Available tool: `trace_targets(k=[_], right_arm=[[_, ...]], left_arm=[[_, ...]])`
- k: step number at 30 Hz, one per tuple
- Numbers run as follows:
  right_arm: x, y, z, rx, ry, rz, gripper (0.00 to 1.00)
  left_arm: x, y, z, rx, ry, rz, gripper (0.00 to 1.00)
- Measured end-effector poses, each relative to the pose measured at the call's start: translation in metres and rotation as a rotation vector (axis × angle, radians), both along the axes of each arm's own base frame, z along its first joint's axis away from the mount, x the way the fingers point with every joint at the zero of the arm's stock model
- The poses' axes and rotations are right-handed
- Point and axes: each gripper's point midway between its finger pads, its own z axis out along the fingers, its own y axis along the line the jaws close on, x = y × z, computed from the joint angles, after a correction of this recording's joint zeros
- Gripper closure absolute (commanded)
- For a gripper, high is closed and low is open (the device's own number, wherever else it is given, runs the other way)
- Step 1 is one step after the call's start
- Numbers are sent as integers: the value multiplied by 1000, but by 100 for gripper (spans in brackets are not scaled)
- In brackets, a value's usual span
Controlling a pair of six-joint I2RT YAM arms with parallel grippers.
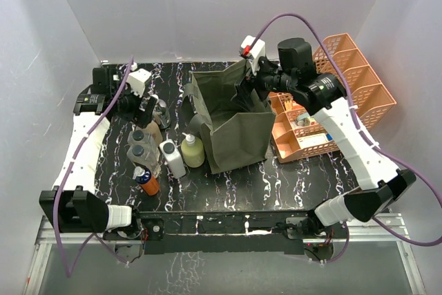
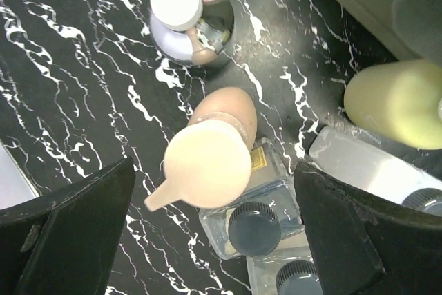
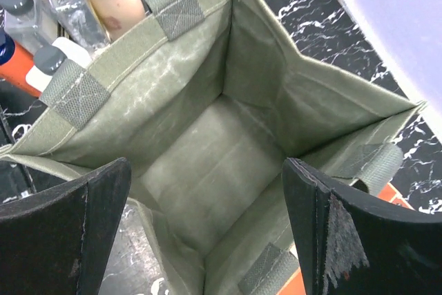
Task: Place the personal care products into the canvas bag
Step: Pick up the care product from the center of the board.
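My left gripper should next pick up the tan bottle by its beige cap (image 2: 207,162), so the bottle's body stays free to go into the canvas bag.
The olive canvas bag (image 1: 238,139) stands open at the table's middle. Its inside (image 3: 173,94) shows nothing in it. My right gripper (image 3: 207,233) hangs open over the bag's mouth, near its far right rim (image 1: 252,88). The personal care products stand in a cluster left of the bag: a tan bottle with beige cap (image 2: 207,162), clear bottles with black caps (image 2: 254,227), a white bottle (image 1: 173,158), a pale yellow one (image 2: 397,101), an orange one (image 1: 147,181) and a small round one with white cap (image 2: 177,1). My left gripper (image 2: 214,229) is open above the tan bottle, with one finger on each side of it.
An orange lattice tray organizer (image 1: 345,94) with small items stands right of the bag, close beside it. White walls enclose the black marbled table (image 1: 228,184) on three sides. The bottles stand tightly packed, some touching.
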Motion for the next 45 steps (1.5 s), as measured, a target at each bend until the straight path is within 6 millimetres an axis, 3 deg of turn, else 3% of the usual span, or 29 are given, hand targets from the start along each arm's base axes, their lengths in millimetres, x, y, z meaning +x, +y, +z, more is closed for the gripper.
trace_targets(k=[3,9,16,22,29,32,36,39,45], right_arm=[[0,2,-11,-17,34,9,6],[-2,3,-11,-13,39,19,6],[-4,3,-13,-16,45,23,5],[-8,3,-25,-24,74,36,5],[-13,1,-31,-29,88,41,4],[-16,-1,-30,-28,84,41,4],[-16,-6,-24,-17,72,33,4],[-13,-13,-21,-5,70,16,4],[-8,-23,-19,2,67,-11,4]], left_arm=[[-2,-2,-17,36,60,-59,5],[-4,-4,-25,89,103,-164,28],[-3,-2,-43,128,193,-236,34],[-2,0,-39,146,174,-248,55],[1,-1,-38,151,163,-251,100],[1,-1,-35,149,163,-239,100],[10,1,-18,142,125,-172,100],[21,1,11,127,57,-111,100],[40,0,105,68,-172,-3,100]])
